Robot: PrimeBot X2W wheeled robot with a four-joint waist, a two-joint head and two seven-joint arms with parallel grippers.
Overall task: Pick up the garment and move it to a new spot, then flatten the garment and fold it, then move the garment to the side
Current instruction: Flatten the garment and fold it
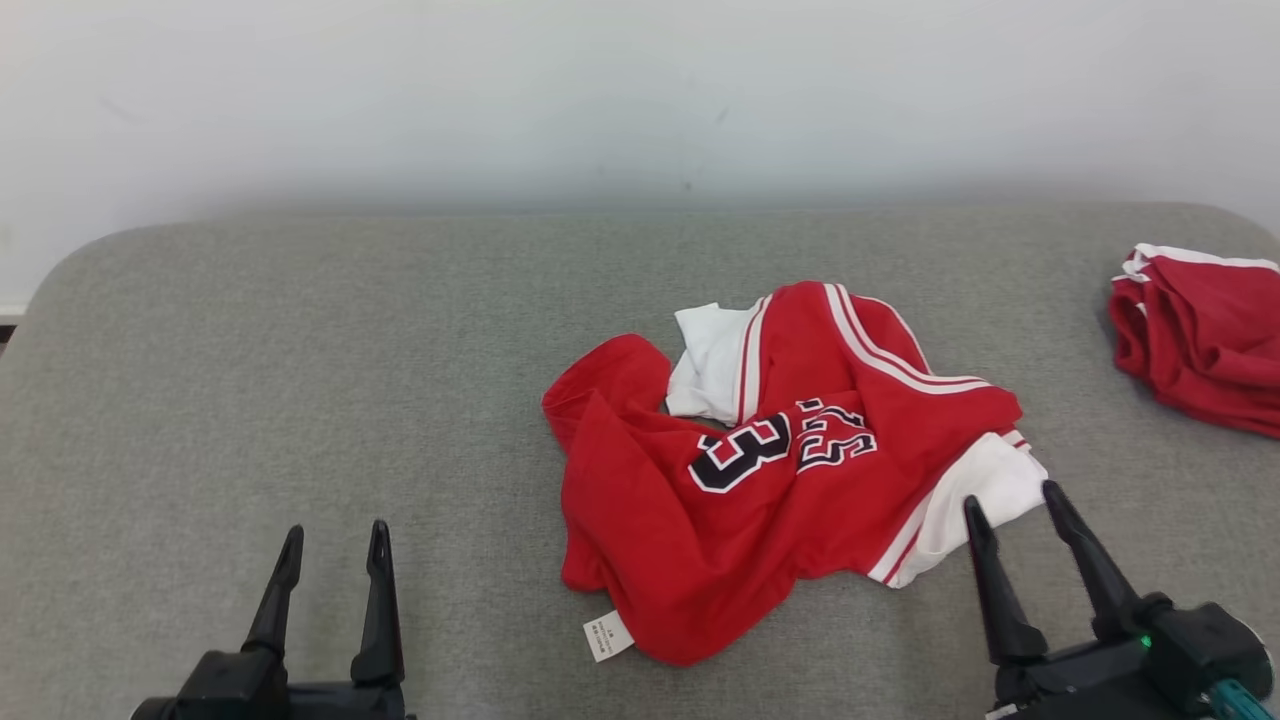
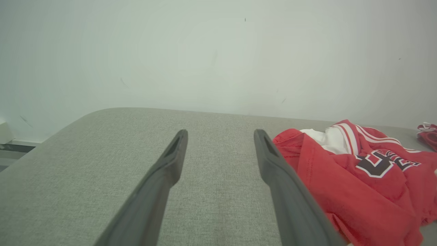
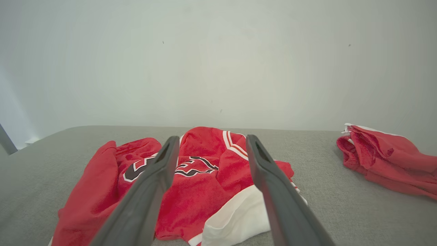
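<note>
My left gripper should next grab the jersey's hem corner (image 1: 595, 569) sticking out beside the tag.
The garment (image 1: 780, 470), a red jersey with white panels, striped trim and black white-outlined numbers, lies crumpled at the middle of the grey padded surface (image 1: 300, 350); its small white tag (image 1: 608, 636) sticks out at the near edge. My right gripper (image 1: 1010, 498) is open at the lower right, its fingertips at the jersey's white right corner, nothing between them. In the right wrist view the garment (image 3: 201, 181) lies just beyond the open right gripper (image 3: 210, 145). My left gripper (image 1: 335, 535) stands open at the lower left, well clear of the cloth. In the left wrist view the garment (image 2: 358, 177) lies right of the open left gripper (image 2: 220, 136).
A second bunched plain red garment with a white edge band (image 1: 1200, 335) lies at the far right of the surface, also in the right wrist view (image 3: 385, 157). A pale wall (image 1: 640, 100) rises behind the surface. Bare grey padding stretches left of the jersey.
</note>
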